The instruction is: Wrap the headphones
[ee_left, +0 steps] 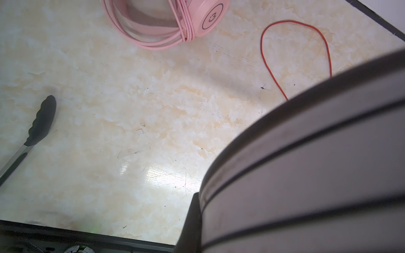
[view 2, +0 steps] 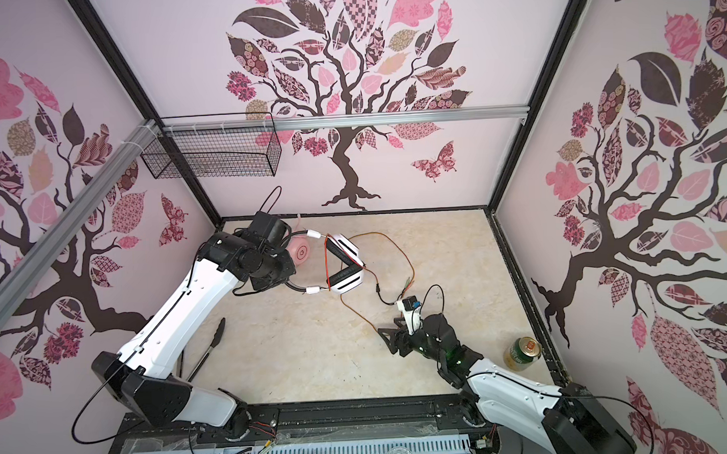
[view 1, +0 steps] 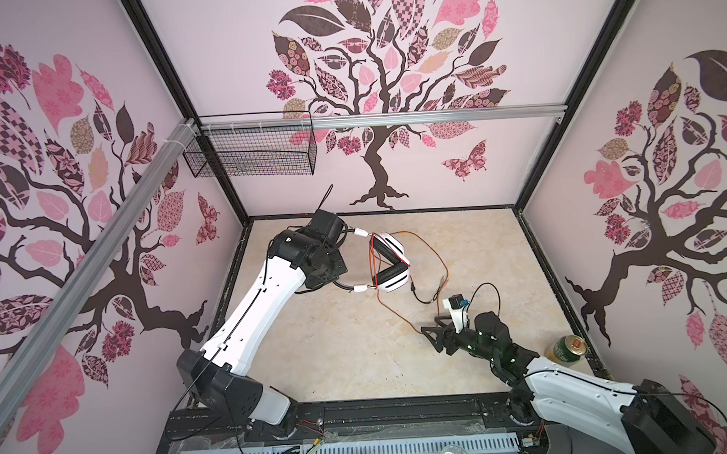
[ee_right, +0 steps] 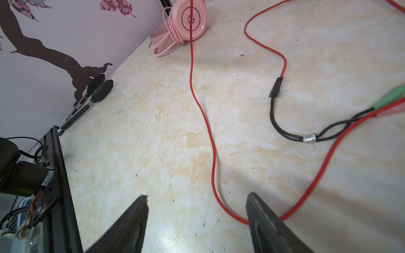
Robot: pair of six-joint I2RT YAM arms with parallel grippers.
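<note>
Next, my right gripper grabs the orange-red cable at its bend between the ear cups and plugs, to wrap that loose part around the headphones.
The white headphones with black ear pads hang above the table, ear cups folded together. My left gripper is shut on their white, black-striped headband; in both top views the wrist hides the jaws. Strands of the orange-red cable cross the cups, then the cable loops over the table to the plugs. A bend of the cable lies by one finger of my open right gripper, which hovers low over the table. The pink headphones, cable wound round them, lie by the back left.
Black-tipped tongs lie along the left edge. A green and gold can stands at the right edge behind my right arm. A black wire basket hangs on the back wall. A black frame rims the marble table.
</note>
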